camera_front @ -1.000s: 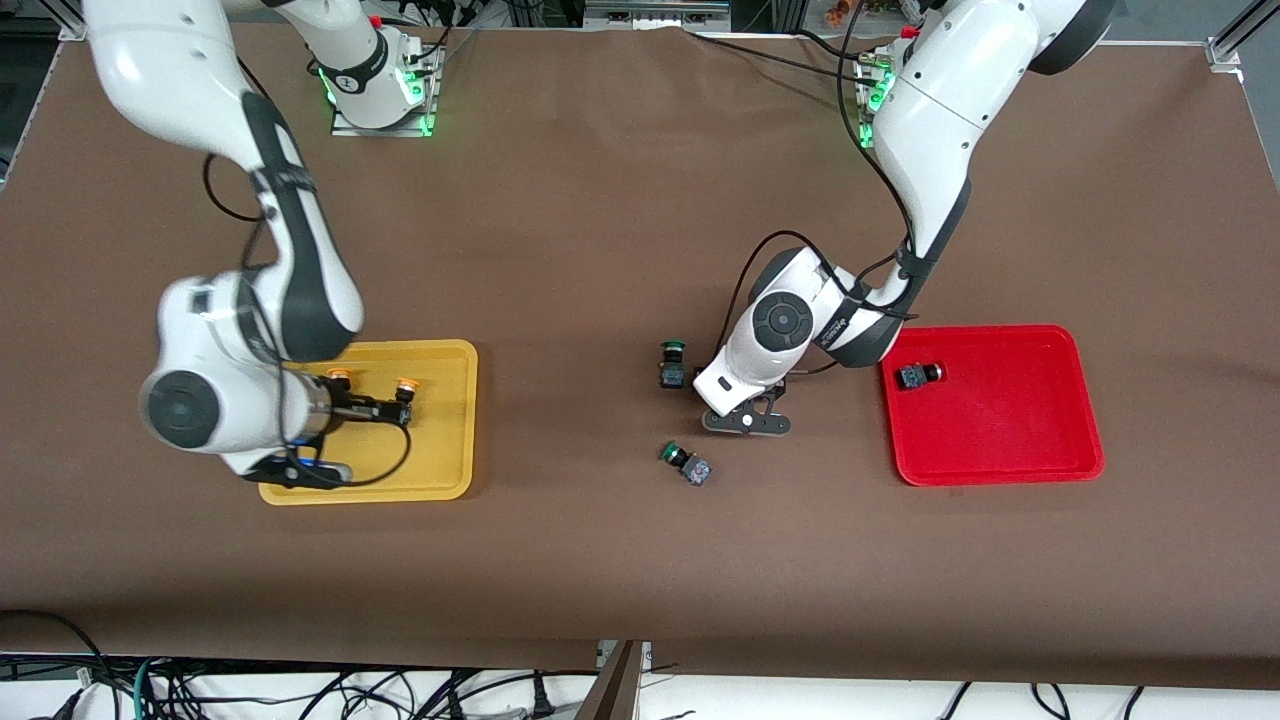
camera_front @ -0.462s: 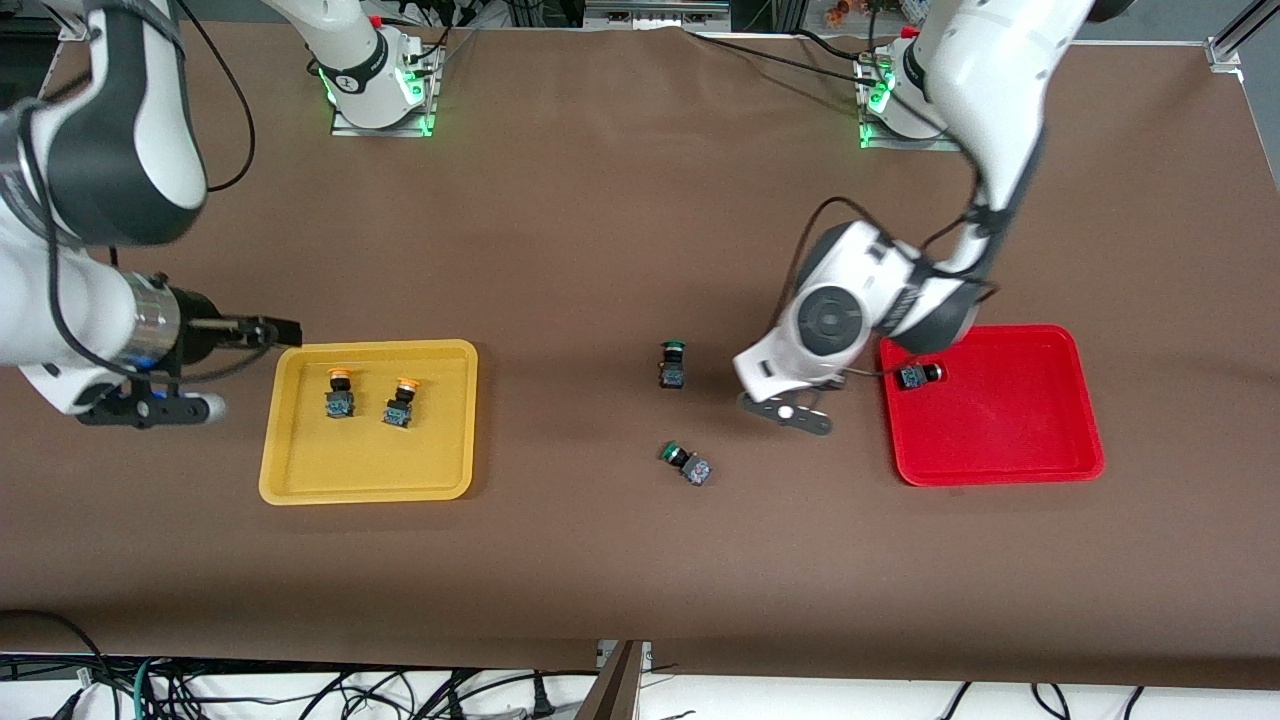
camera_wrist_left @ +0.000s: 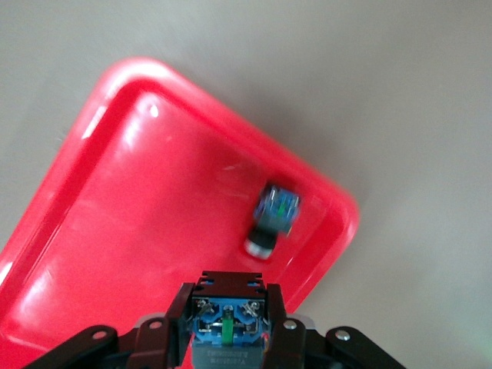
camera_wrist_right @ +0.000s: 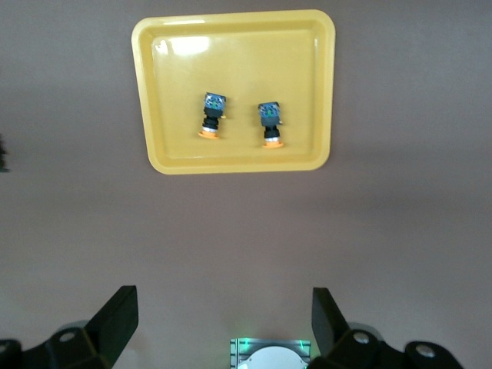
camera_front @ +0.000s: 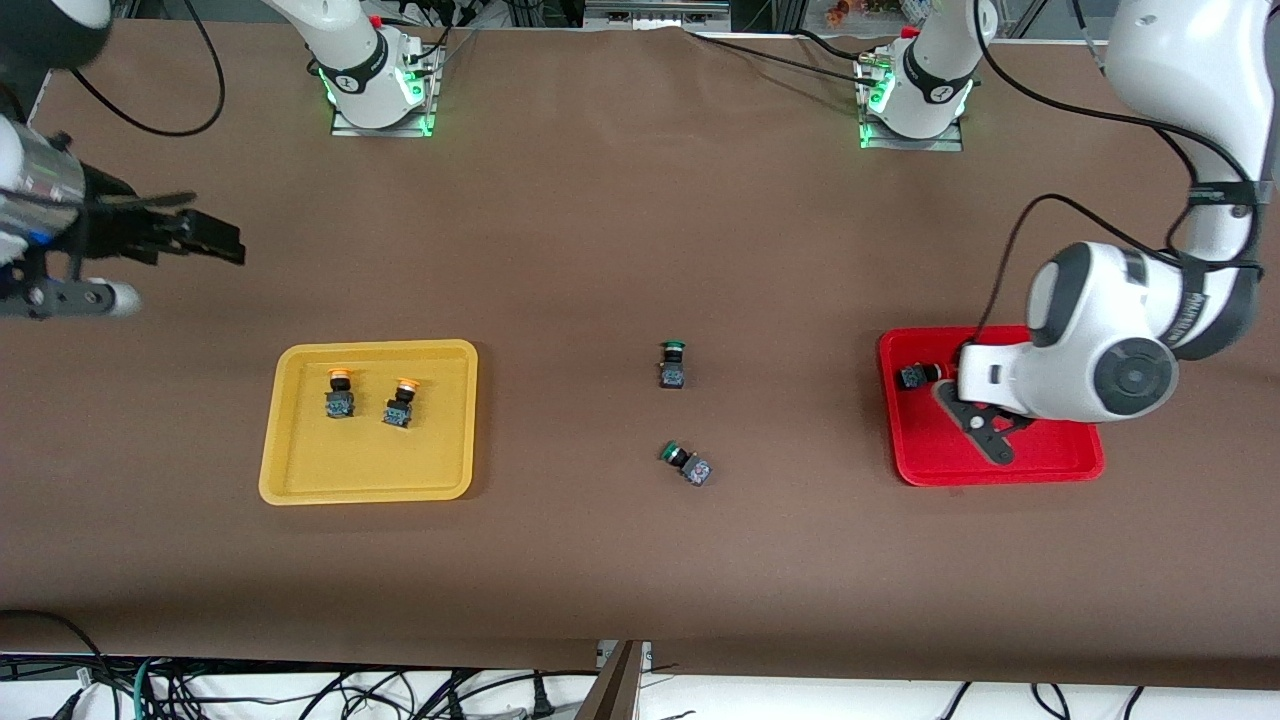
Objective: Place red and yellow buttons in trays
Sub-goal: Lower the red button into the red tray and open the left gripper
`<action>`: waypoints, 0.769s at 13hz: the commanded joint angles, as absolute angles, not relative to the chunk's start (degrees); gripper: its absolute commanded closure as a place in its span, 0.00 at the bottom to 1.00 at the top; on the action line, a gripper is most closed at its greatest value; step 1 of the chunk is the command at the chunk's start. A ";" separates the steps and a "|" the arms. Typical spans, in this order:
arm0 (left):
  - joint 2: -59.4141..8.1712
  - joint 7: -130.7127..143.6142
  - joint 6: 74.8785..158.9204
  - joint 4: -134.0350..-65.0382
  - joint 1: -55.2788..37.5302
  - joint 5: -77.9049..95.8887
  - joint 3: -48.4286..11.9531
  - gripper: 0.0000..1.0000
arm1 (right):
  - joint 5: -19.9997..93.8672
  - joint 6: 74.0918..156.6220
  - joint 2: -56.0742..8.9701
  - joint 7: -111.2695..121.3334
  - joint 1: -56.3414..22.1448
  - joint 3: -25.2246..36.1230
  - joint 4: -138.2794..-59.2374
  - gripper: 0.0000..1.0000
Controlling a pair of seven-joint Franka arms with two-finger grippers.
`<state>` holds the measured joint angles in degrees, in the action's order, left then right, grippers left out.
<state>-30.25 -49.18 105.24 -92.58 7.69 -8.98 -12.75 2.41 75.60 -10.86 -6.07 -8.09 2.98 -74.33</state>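
Note:
My left gripper needs to keep holding the button until it is lower, because the button hangs high above the bottom of the red tray.
My left gripper (camera_wrist_left: pixel 229 311) is shut on a button by its blue-grey base (camera_wrist_left: pixel 229 329) and holds it over the red tray (camera_wrist_left: pixel 115 200); its cap is hidden. In the front view the left hand (camera_front: pixel 1090 350) hangs over the red tray (camera_front: pixel 1000 470). One red button (camera_front: pixel 918 375) lies on its side in that tray, also in the left wrist view (camera_wrist_left: pixel 275 215). Two yellow buttons (camera_front: pixel 339 392) (camera_front: pixel 402 400) sit in the yellow tray (camera_front: pixel 370 493). My right gripper (camera_front: pixel 215 238) is open and empty, up over bare table at the right arm's end.
Two green-capped switches lie on their sides on the brown table between the trays: one (camera_front: pixel 672 364) with its cap pointing straight to the back, the other (camera_front: pixel 686 463) aslant and nearer the front camera. The right wrist view shows the yellow tray (camera_wrist_right: pixel 234 46) and the right arm's base (camera_wrist_right: pixel 270 355).
The left arm swung from the middle of the table to over the red tray with the button in its gripper. The right arm rose away from the yellow tray, leaving two yellow buttons there.

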 commanded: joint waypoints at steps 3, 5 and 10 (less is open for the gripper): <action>-30.15 -56.78 120.62 -105.26 10.34 -21.08 -13.45 0.99 | 1.85 76.73 -0.19 -6.06 -4.31 1.14 -82.78 0.00; -29.19 -57.04 130.13 -111.07 12.91 -21.18 -13.71 0.38 | 1.32 76.38 -0.78 -5.98 -4.66 1.14 -82.97 0.00; -19.63 -49.44 114.25 -106.82 12.92 -12.70 -16.95 0.00 | 0.35 76.29 -1.32 -5.98 -5.19 1.05 -82.53 0.00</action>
<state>-27.14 -53.88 124.86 -108.48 12.83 -17.44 -15.52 1.30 75.85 -1.96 -6.05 -5.40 1.52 -81.84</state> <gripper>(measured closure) 0.075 0.000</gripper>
